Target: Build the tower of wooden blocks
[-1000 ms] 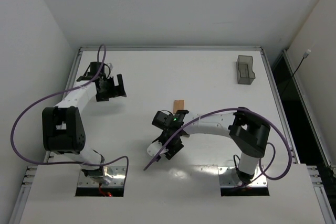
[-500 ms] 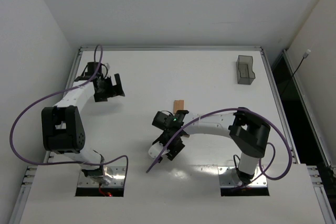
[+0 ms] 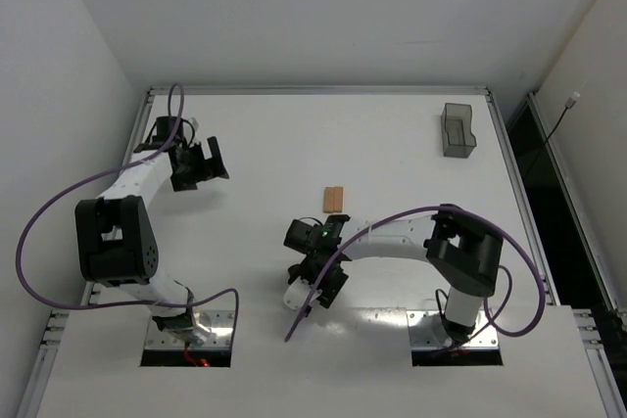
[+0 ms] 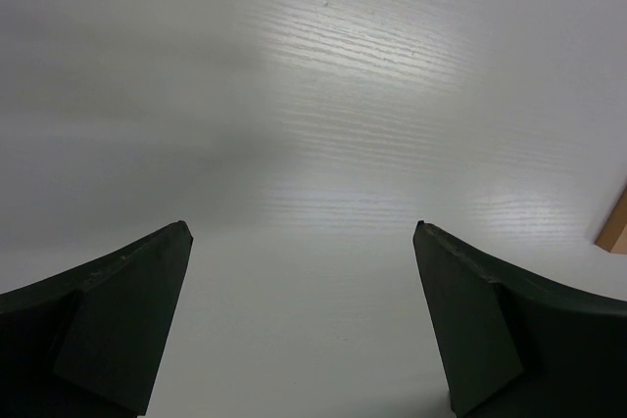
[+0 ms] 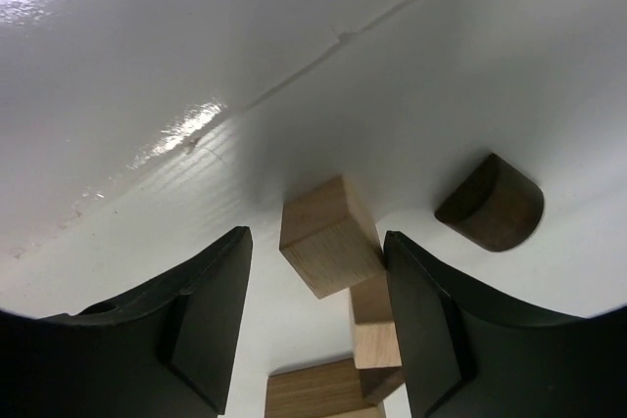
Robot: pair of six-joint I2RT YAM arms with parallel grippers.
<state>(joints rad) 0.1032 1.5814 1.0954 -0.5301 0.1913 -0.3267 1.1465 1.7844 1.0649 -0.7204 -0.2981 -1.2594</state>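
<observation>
I would leave the cube behind below if I lifted my right gripper now, because one of its fingers is well clear of the light tan cube [image 5: 328, 235].
In the right wrist view a light tan cube [image 5: 328, 235] lies between my open right gripper's [image 5: 315, 237] jaws. A second tan block [image 5: 377, 328] and a wider tan piece [image 5: 323, 394] lie closer to the wrist. A dark brown half-round piece [image 5: 490, 205] lies outside the right finger [image 5: 426, 320]. In the top view the right gripper [image 3: 318, 279] covers this cluster near the front middle of the table. Two tan blocks lie side by side, mid-table. My left gripper [image 3: 201, 165] is open and empty at the far left. No upright tower shows.
A translucent grey bin [image 3: 458, 129] stands at the back right of the white table [image 3: 392, 144]. A tan corner [image 4: 615, 227] shows at the right edge of the left wrist view. Purple cables loop beside both arm bases.
My right gripper has moved toward the near edge, uncovering the tan blocks mid-table. My left gripper has drawn slightly left and back.
</observation>
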